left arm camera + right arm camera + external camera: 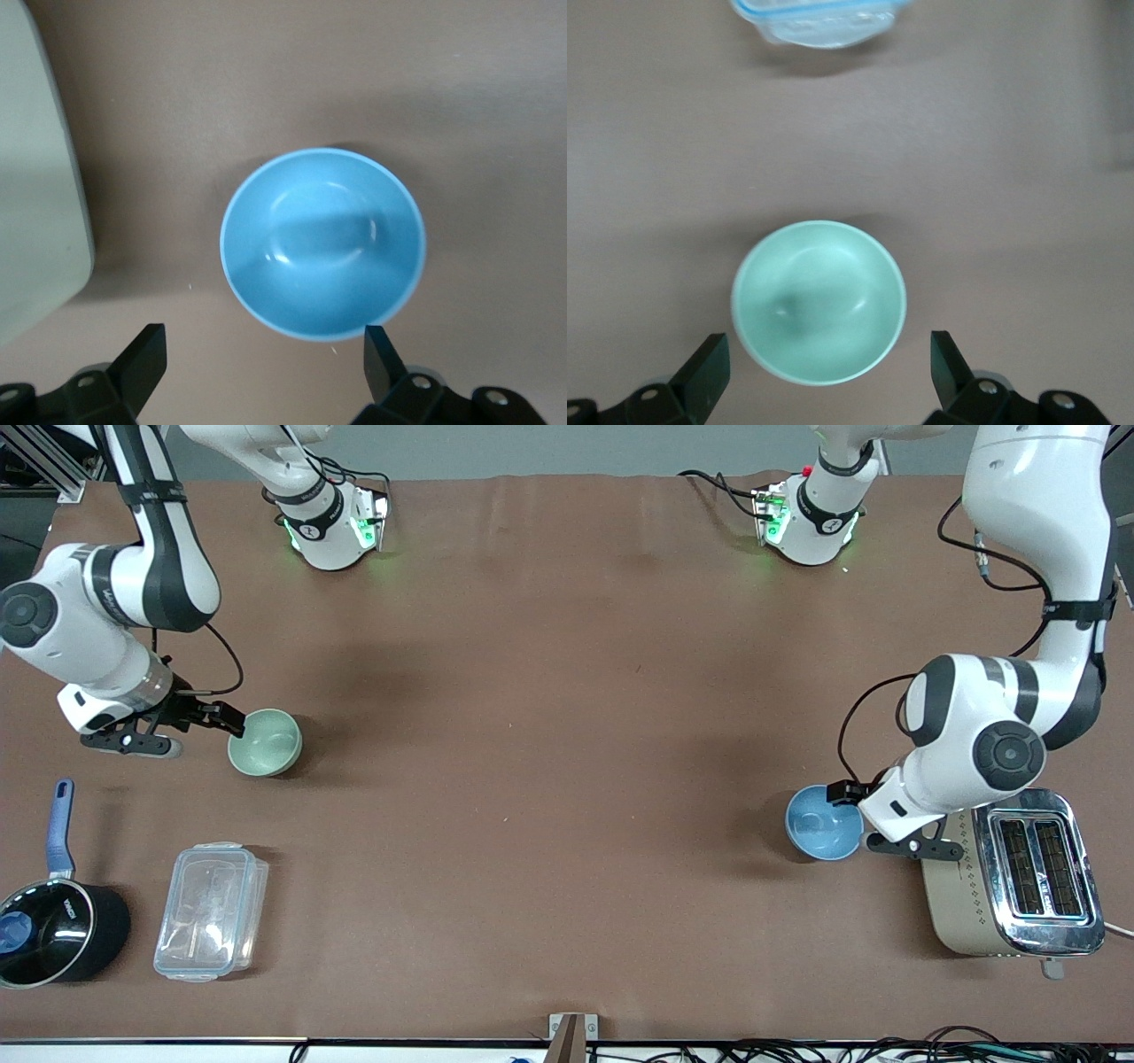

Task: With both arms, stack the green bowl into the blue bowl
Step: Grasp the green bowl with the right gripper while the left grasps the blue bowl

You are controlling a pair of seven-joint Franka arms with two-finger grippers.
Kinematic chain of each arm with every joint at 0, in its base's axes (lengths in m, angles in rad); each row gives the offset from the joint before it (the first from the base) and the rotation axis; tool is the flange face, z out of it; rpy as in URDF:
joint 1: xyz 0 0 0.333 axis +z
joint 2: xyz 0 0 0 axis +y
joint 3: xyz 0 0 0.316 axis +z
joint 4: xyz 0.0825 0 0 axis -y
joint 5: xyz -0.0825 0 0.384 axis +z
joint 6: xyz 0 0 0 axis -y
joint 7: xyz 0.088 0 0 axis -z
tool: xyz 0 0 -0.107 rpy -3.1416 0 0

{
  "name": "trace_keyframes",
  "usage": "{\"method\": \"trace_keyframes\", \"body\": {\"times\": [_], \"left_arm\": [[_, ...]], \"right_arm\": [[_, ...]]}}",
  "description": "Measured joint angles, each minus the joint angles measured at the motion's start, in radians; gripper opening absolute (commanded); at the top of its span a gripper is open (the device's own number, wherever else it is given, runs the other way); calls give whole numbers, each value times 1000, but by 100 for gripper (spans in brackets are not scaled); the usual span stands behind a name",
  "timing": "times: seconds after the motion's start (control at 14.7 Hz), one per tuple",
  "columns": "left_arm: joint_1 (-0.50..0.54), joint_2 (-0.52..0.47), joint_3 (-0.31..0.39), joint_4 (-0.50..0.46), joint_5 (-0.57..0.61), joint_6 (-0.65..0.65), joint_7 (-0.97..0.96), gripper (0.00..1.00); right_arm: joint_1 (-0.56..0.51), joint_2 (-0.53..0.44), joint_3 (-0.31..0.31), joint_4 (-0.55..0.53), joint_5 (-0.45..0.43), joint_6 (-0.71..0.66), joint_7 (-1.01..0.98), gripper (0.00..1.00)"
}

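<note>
Next, my right gripper grabs the green bowl by its rim (244,769) to stack the green bowl into the blue bowl.
The pale mint-green bowl (265,742) stands upright on the brown table toward the right arm's end. My right gripper (202,735) hovers low just beside it, open and empty. In the right wrist view the green bowl (819,301) lies just ahead of the right gripper (831,359), between the lines of the two fingers. The sky-blue bowl (824,823) stands upright toward the left arm's end. My left gripper (886,824) hovers beside it, open and empty. In the left wrist view the blue bowl (323,243) lies just ahead of the left gripper (264,354).
A chrome and beige toaster (1014,877) stands close beside the blue bowl and shows in the left wrist view (35,177). A clear lidded container (211,911) and a black saucepan with a blue handle (53,921) lie nearer the front camera than the green bowl.
</note>
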Motion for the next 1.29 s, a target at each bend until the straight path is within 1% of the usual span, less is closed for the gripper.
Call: {"method": "trace_keyframes", "body": {"times": [0.2,0.34,0.48,0.54,0.61,0.68,0.75,0.82,0.95,1.02,1.09,1.29], "left_arm": [[24,49,0,0,4,59,3,82],[29,79,0,0,4,92,10,76],[28,108,0,0,4,132,10,65],[27,119,0,1,4,147,10,59],[27,129,0,1,4,158,10,52],[26,136,0,1,4,167,10,46],[25,140,0,2,4,170,10,40],[25,143,0,4,4,171,10,31],[25,145,0,6,4,171,10,12],[25,145,0,7,4,171,10,6],[26,145,0,8,4,171,10,1],[24,139,-5,20,4,169,10,0]], "right_arm": [[-43,25,0,-81,-16,131,-8,100],[-70,72,-1,-115,-16,248,-22,100],[-88,133,-1,-155,-16,388,-26,99],[-91,158,0,-173,-16,436,-26,92],[-91,177,0,-186,-16,466,-27,83],[-91,188,2,-191,-16,479,-27,68],[-91,195,4,-193,-16,482,-27,28],[-91,197,6,-194,-16,483,-27,1],[-91,197,9,-196,-16,483,-27,0],[-91,197,9,-196,-16,483,-27,0],[-91,197,9,-196,-16,484,-26,0],[-91,190,10,-193,-16,492,-24,0]]}}
